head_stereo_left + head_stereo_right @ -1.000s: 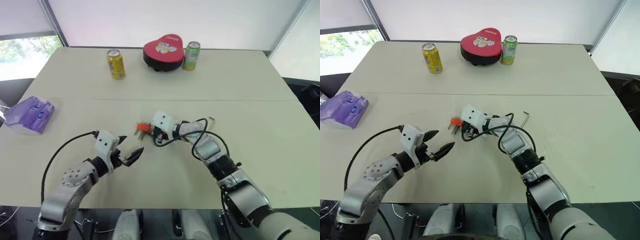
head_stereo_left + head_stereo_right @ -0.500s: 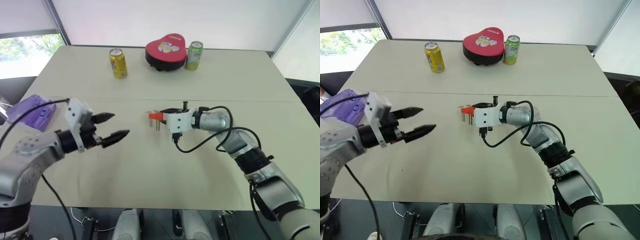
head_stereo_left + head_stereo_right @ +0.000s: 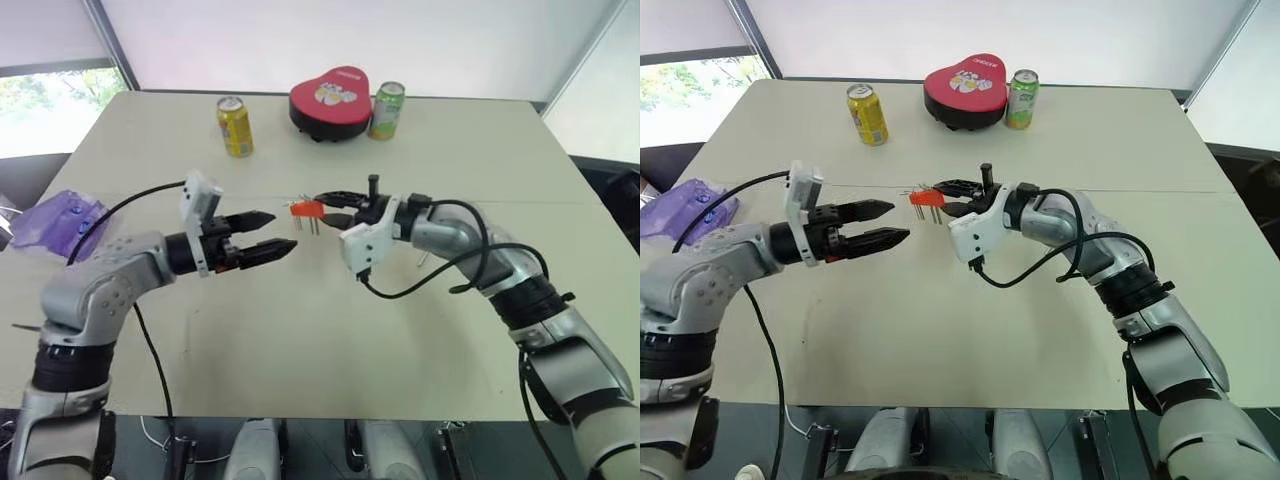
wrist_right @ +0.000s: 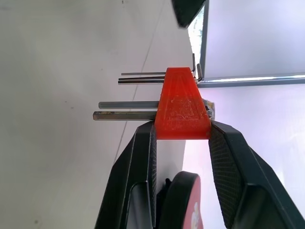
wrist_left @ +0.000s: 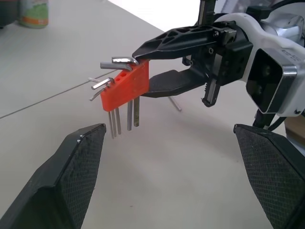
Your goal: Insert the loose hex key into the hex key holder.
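Observation:
The right gripper's fingers cover the thick-key end of the hex key holder, so the left gripper will reach the hex key holder and grab its free thin-key end [image 3: 296, 209] [image 5: 110, 98].
My right gripper [image 3: 322, 205] is shut on the hex key holder [image 3: 303, 209], a small red-orange block, and holds it above the middle of the table. Several grey keys hang down from the block, and their bent ends stick out at its top [image 5: 125, 87]. My left gripper [image 3: 282, 229] is open and level, pointing at the holder from a short way to its left, with nothing between its fingers. In the left wrist view a thin grey rod [image 5: 174, 103] lies on the table beyond the right gripper; it looks like the loose hex key.
At the far edge of the table stand a yellow can [image 3: 236, 126], a red heart-shaped tin [image 3: 330, 100] and a green can [image 3: 386, 110]. A purple packet [image 3: 62, 222] lies at the left edge. A black cable loops under my right forearm.
Both arms have risen. My right wrist has rolled and lifted the holder off the table. My left gripper, still open, has swung up and in toward the holder.

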Controlling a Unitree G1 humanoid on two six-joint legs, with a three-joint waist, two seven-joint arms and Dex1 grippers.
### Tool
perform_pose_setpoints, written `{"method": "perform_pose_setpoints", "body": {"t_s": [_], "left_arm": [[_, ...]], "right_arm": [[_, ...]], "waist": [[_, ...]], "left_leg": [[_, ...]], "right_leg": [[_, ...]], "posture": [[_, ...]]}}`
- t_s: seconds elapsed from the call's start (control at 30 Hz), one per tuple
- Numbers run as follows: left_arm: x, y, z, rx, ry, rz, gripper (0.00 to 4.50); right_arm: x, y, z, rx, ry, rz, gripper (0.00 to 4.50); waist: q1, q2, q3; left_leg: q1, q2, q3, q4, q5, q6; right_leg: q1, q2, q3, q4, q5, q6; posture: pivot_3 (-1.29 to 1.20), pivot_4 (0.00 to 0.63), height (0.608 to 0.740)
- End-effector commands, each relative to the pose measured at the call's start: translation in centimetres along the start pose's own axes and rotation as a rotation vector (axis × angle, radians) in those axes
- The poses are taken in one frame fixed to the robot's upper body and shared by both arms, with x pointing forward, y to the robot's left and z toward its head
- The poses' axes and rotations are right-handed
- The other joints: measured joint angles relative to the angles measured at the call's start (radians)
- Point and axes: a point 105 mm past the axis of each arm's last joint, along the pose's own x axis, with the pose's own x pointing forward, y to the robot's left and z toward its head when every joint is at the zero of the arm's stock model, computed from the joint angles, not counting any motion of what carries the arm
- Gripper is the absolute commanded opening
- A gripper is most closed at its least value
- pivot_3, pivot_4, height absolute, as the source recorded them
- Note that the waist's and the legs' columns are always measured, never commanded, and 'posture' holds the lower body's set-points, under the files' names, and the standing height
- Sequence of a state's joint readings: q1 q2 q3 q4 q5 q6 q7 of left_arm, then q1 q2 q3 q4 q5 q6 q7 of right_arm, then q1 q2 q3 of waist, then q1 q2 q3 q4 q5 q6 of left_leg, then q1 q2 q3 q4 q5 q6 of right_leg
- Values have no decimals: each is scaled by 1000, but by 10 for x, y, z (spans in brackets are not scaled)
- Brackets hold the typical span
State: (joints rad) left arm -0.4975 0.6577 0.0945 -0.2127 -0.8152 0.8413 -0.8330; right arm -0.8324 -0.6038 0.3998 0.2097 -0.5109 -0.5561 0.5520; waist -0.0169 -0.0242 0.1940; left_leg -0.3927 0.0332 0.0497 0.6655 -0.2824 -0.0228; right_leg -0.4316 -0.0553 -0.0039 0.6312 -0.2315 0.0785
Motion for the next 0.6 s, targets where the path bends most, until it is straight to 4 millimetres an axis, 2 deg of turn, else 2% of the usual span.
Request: {"method": "perform_pose_setpoints", "body": {"t_s": [0.03, 0.6], "left_arm": [[4, -2, 11, 50, -23, -28, 4500], [17, 4, 28, 84, -97, -53, 4500]], "right_arm": [[-10, -28, 9, -53, -34, -109, 984], [-27, -31, 30, -41, -117, -112, 984]], "waist": [[0, 0, 0], [1, 0, 0]], "left_leg": [[0, 0, 0, 0, 0, 0], [0, 0, 0, 0, 0, 0]], "right_leg": [[0, 0, 0, 0, 0, 0], [0, 0, 0, 0, 0, 0]], "posture": [[0, 150, 740], [0, 150, 740]]}}
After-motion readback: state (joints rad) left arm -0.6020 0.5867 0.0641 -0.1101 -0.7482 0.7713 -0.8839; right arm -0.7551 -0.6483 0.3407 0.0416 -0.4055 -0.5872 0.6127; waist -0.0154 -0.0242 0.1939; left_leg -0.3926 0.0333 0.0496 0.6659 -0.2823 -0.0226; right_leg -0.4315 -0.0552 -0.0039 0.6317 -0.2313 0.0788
